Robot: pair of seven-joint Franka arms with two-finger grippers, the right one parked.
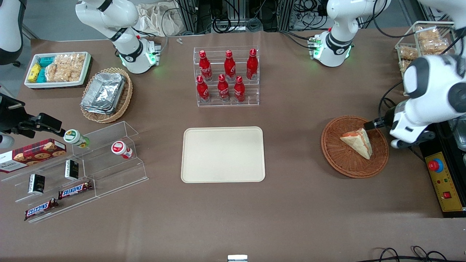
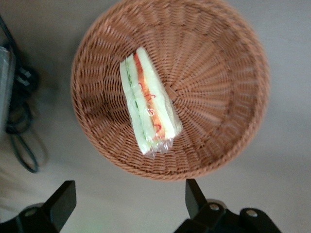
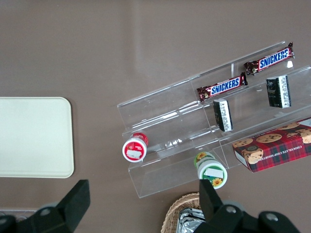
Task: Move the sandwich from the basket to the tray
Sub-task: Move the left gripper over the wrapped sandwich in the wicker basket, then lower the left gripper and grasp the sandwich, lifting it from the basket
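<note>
The sandwich still has to go on the cream tray. My left gripper needs to pick it up next by its crinkled wrap end (image 2: 159,138).
The sandwich (image 1: 358,142), a pale bread wedge with red, orange and green filling, lies in the round reddish-brown wicker basket (image 1: 338,160) toward the working arm's end of the table. The cream tray (image 1: 222,154) lies flat and bare at the table's middle, apart from the basket. My left gripper (image 1: 380,127) hangs above the basket's rim at the edge toward the working arm's end, open and empty. In the left wrist view the sandwich (image 2: 148,102) lies wrapped in the basket (image 2: 218,97), and the gripper (image 2: 129,199) is open over bare table just outside the rim. The tray also shows in the right wrist view (image 3: 34,136).
A clear rack of red bottles (image 1: 227,76) stands farther from the camera than the tray. A control box with a red button (image 1: 442,182) lies beside the basket at the table's end. A tan basket with foil containers (image 1: 105,94) and clear snack shelves (image 1: 80,163) are toward the parked arm's end.
</note>
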